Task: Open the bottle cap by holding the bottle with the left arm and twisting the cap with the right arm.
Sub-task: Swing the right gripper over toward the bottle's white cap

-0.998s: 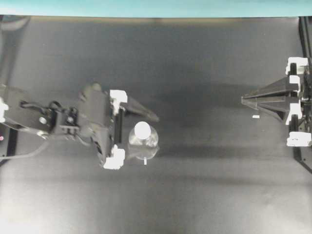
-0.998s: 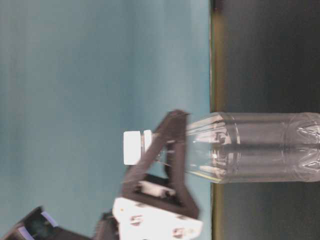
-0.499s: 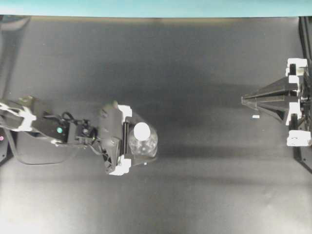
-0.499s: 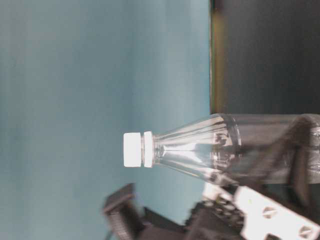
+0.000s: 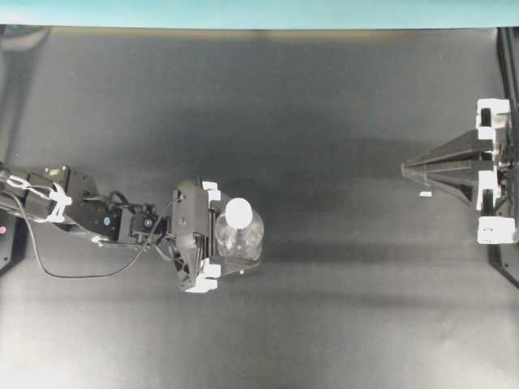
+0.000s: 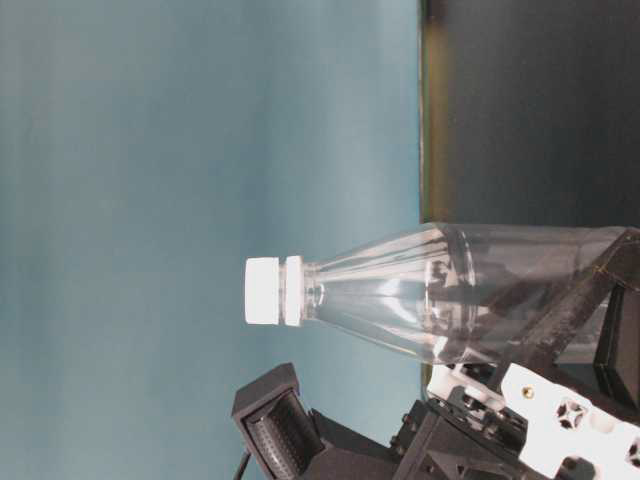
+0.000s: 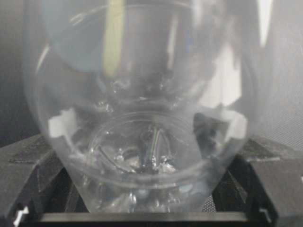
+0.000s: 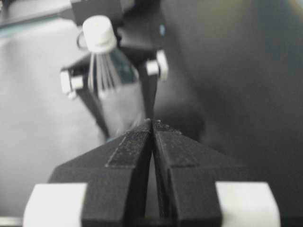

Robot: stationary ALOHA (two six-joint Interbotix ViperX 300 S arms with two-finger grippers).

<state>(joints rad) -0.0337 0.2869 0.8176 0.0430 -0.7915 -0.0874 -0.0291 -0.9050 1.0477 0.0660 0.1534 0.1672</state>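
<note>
The left gripper should keep holding the clear bottle by its lower body (image 5: 240, 246) next, which leaves the clear bottle's white cap (image 5: 239, 213) free to be twisted.
The clear bottle (image 5: 241, 241) stands upright on the black table with its white cap (image 5: 238, 212) on. It fills the left wrist view (image 7: 142, 118), and the table-level view, turned sideways, shows it too (image 6: 480, 290), with the cap (image 6: 263, 291). My left gripper (image 5: 237, 243) is down at the bottle's lower body, open, one finger on each side. I cannot tell whether the fingers (image 7: 33, 165) touch it. My right gripper (image 5: 404, 168) is shut and empty far to the right, pointing at the bottle (image 8: 111, 80).
A black cable (image 5: 73, 271) loops in front of the left arm. A small white speck (image 5: 426, 194) lies near the right gripper. The table's far edge meets a teal wall (image 5: 259, 12).
My left arm has dropped down and slid right, so its jaws now sit either side of the bottle's lower body. The bottle and the right arm have not moved.
</note>
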